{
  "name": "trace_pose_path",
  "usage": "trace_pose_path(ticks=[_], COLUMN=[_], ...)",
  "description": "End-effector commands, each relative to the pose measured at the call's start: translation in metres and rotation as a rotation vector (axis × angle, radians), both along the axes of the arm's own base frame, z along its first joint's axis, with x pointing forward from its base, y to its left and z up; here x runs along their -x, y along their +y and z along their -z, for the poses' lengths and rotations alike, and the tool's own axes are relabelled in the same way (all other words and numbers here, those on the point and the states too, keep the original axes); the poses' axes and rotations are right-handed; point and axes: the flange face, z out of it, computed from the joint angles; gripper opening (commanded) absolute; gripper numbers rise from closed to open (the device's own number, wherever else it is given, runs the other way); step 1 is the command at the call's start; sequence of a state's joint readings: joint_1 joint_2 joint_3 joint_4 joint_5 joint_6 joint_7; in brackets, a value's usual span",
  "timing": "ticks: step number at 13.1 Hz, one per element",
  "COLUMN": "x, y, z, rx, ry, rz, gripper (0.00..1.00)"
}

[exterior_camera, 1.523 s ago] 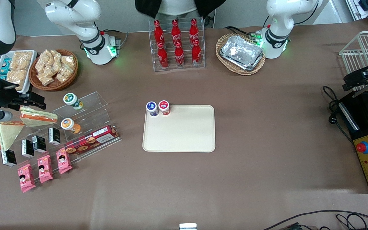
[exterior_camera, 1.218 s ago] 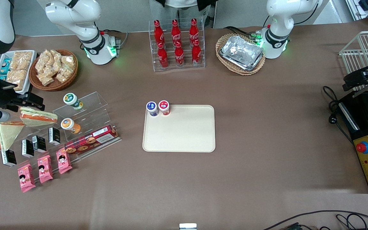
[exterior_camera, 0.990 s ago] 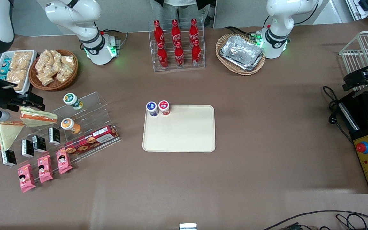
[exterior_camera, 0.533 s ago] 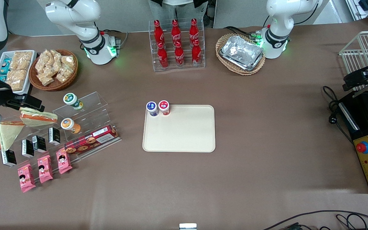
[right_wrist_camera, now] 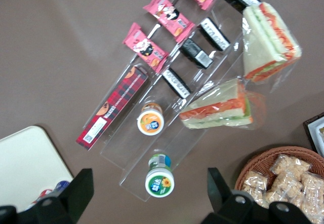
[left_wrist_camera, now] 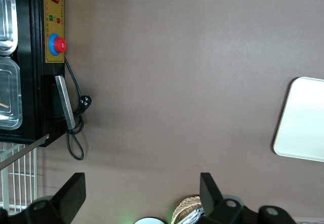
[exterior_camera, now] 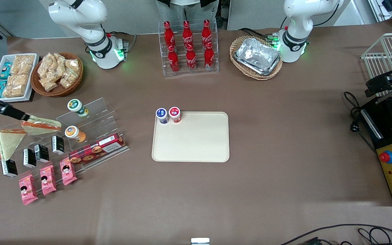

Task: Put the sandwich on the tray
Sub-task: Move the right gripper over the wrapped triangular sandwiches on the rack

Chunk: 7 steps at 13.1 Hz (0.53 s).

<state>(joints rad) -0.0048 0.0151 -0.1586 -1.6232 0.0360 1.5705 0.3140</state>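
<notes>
The robot's gripper should place the wrapped sandwich on the cream tray [exterior_camera: 191, 143], so it should next grab the sandwich by the middle of its bread [exterior_camera: 8, 143].
Two wrapped sandwiches lie on the clear acrylic stand toward the working arm's end of the table. One sandwich [exterior_camera: 41, 124] [right_wrist_camera: 223, 112] shows its orange and green filling. The other sandwich [exterior_camera: 5, 143] [right_wrist_camera: 268, 44] lies nearer the front camera. My gripper [right_wrist_camera: 149, 179] hangs high above the stand, open, with nothing between its fingers. In the front view only one dark finger [exterior_camera: 12, 112] shows, just above the first sandwich. The cream tray [exterior_camera: 191, 143] [right_wrist_camera: 23, 163] [left_wrist_camera: 304, 122] lies flat at the table's middle.
Two small jars [exterior_camera: 168, 115] stand on the tray's corner. The stand also holds a green-lidded jar [exterior_camera: 77, 106], an orange-lidded jar [exterior_camera: 72, 132], a biscuit box [exterior_camera: 97, 149], black cartons and pink packets [exterior_camera: 46, 182]. A snack basket [exterior_camera: 58, 73] and a cola rack [exterior_camera: 188, 47] stand farther back.
My gripper has drawn up and away from the sandwiches toward the table's end, so most of the arm has left the front view. Both sandwiches stay where they were.
</notes>
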Motion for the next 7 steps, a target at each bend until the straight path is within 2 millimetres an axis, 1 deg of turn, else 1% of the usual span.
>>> trace_pose_path(ticks=[1,4,5,6,7], x=[0.002,0.003,0.003,0.005,0.006], y=[-0.012,-0.053,-0.065,-0.081,-0.096], z=[-0.006,-0.002,0.002,0.007,0.008], rx=[0.028,0.041,0.042,0.037,0.037], ry=[-0.002,-0.031,-0.03,-0.027,-0.041], rz=[-0.01,-0.105,-0.118,-0.13,-0.134], gripper=[1.0,1.0,1.0,1.0,1.0])
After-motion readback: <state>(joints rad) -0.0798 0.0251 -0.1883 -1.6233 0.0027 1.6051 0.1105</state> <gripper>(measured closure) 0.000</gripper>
